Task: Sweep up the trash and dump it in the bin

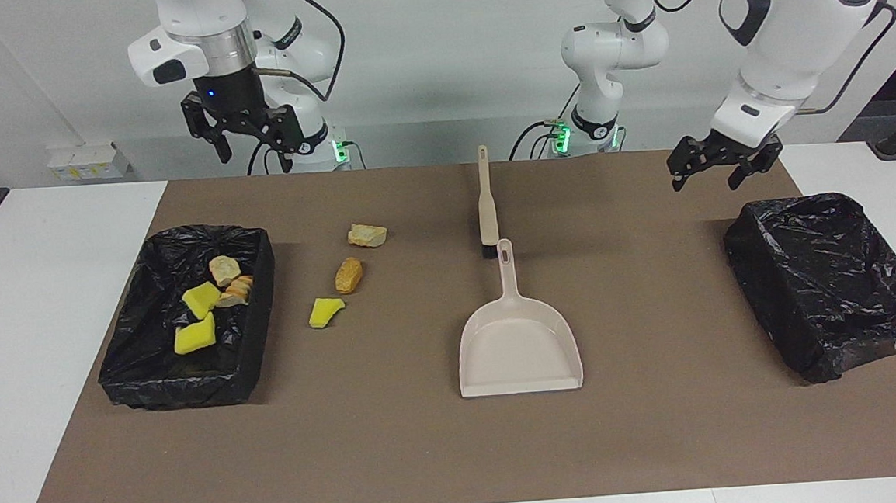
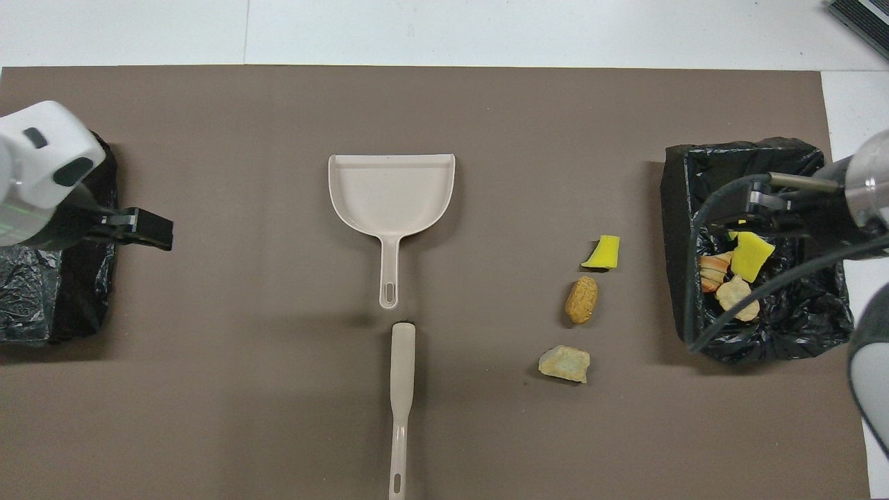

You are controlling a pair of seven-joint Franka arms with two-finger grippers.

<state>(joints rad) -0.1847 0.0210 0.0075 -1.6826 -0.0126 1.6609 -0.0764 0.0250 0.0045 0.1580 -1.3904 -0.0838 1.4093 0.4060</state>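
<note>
I'll next grab the dustpan by its narrow handle (image 2: 389, 273) with my left gripper; the dustpan's broad scoop is too wide for my fingers.
Three trash pieces lie on the brown mat beside the bin at the right arm's end: a beige rock (image 1: 367, 235) (image 2: 564, 364), an orange lump (image 1: 348, 275) (image 2: 581, 300) and a yellow chunk (image 1: 326, 312) (image 2: 603, 252). Several more pieces, such as a yellow chunk (image 1: 200, 299) (image 2: 750, 253), lie inside that black-lined bin (image 1: 257, 240) (image 2: 677, 180). My right gripper (image 1: 253, 150) (image 2: 753, 208) is open and empty, raised high over that bin. My left gripper (image 1: 708, 179) (image 2: 149, 229) is open and empty, hanging over the edge of the other bin.
A beige dustpan (image 1: 517, 344) (image 2: 391, 191) lies mid-mat, its handle toward the robots. A beige brush (image 1: 486, 202) (image 2: 401, 403) lies in line with it, nearer to the robots. A second black-lined bin (image 1: 823, 283) (image 2: 42, 305) stands at the left arm's end.
</note>
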